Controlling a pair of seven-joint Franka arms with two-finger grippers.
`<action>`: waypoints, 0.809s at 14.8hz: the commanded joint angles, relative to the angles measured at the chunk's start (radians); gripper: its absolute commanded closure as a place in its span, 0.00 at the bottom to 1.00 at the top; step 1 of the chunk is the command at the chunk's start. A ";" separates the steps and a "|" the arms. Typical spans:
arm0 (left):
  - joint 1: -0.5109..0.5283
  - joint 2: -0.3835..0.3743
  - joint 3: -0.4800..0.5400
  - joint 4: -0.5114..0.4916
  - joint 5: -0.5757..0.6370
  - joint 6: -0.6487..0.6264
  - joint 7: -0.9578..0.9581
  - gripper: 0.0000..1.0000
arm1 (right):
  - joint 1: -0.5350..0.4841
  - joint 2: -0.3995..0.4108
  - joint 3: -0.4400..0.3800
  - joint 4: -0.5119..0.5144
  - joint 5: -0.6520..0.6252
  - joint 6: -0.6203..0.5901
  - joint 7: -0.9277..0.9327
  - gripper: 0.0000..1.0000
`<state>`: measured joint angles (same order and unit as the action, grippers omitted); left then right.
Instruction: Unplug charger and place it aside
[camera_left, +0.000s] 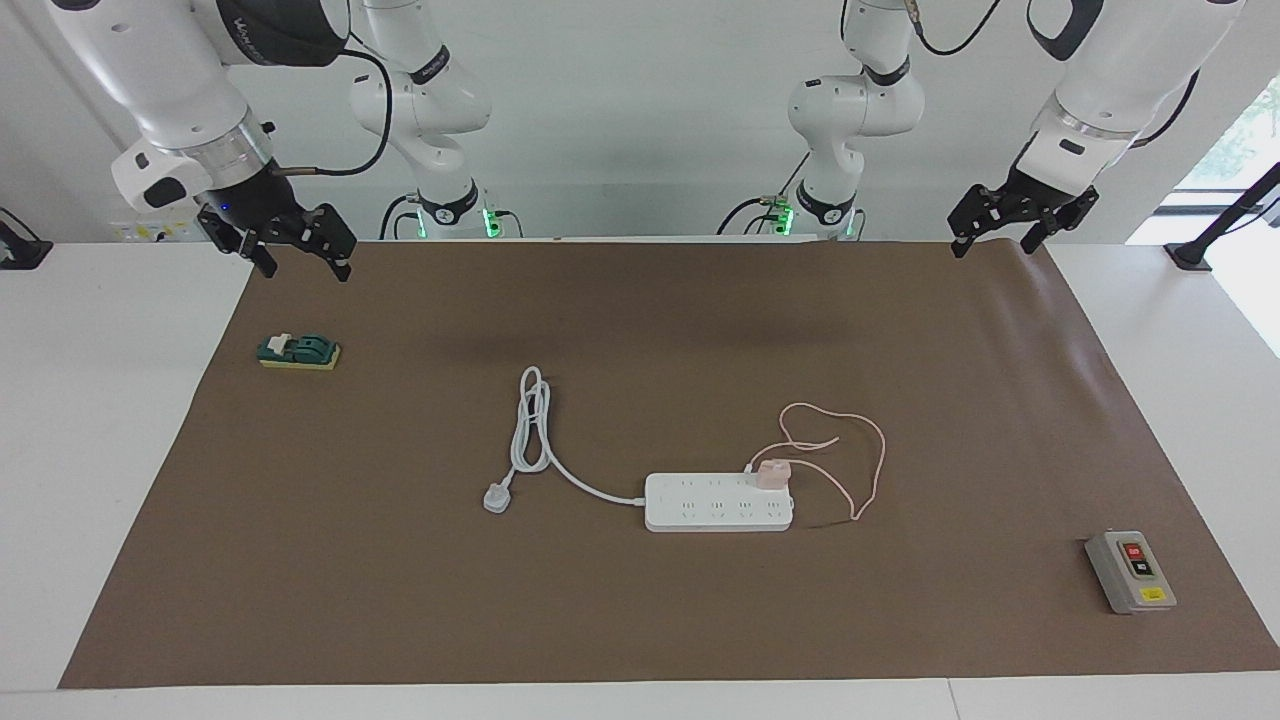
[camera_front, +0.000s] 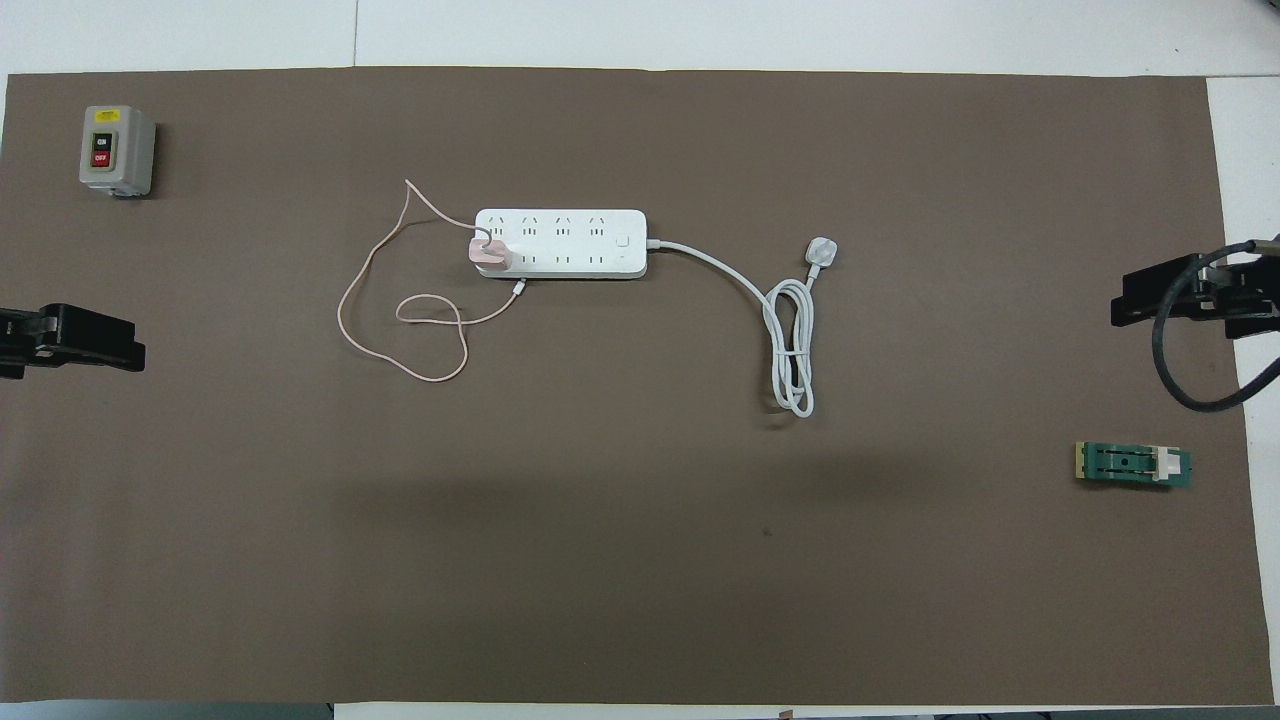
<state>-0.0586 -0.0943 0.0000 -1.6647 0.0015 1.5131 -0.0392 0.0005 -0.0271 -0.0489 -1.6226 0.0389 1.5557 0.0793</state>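
The plugged charger and its loose cable crowd one end of the power strip, so my right gripper should next hold the power strip by its corded end (camera_front: 635, 245).
The pale-pink charger (camera_left: 771, 473) (camera_front: 490, 252) sits plugged into the white power strip (camera_left: 715, 505) (camera_front: 570, 240), in the socket row nearer the robots, at the strip's end toward the left arm. Its thin pink cable (camera_left: 870, 440) (camera_front: 350, 310) loops loosely over the mat beside the strip. My left gripper (camera_left: 995, 245) (camera_front: 130, 350) hangs open above the brown mat's edge at the left arm's end, holding nothing. My right gripper (camera_left: 305, 265) (camera_front: 1125, 300) hangs open above the mat's edge at the right arm's end, also holding nothing. Both are well away from the charger.
The strip's thick white cord ends in a three-pin plug (camera_left: 497, 497) (camera_front: 821, 250) lying toward the right arm's end. A green knife switch (camera_left: 298, 352) (camera_front: 1133, 465) lies under the right gripper's area. A grey on/off box (camera_left: 1130, 570) (camera_front: 115, 150) stands at the left arm's end, farther out.
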 joint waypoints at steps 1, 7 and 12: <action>0.019 -0.012 -0.018 0.005 0.005 -0.017 -0.010 0.00 | -0.004 -0.010 0.009 -0.005 -0.017 -0.011 -0.021 0.00; 0.019 -0.007 -0.018 0.008 0.005 -0.018 -0.033 0.00 | -0.002 -0.013 0.017 -0.016 -0.014 -0.009 -0.013 0.00; 0.016 0.004 -0.038 0.017 0.006 0.013 -0.224 0.00 | -0.033 -0.011 0.007 -0.003 0.010 0.006 0.008 0.00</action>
<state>-0.0586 -0.0941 -0.0200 -1.6614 0.0015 1.5181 -0.1797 -0.0120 -0.0277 -0.0497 -1.6226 0.0391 1.5558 0.0793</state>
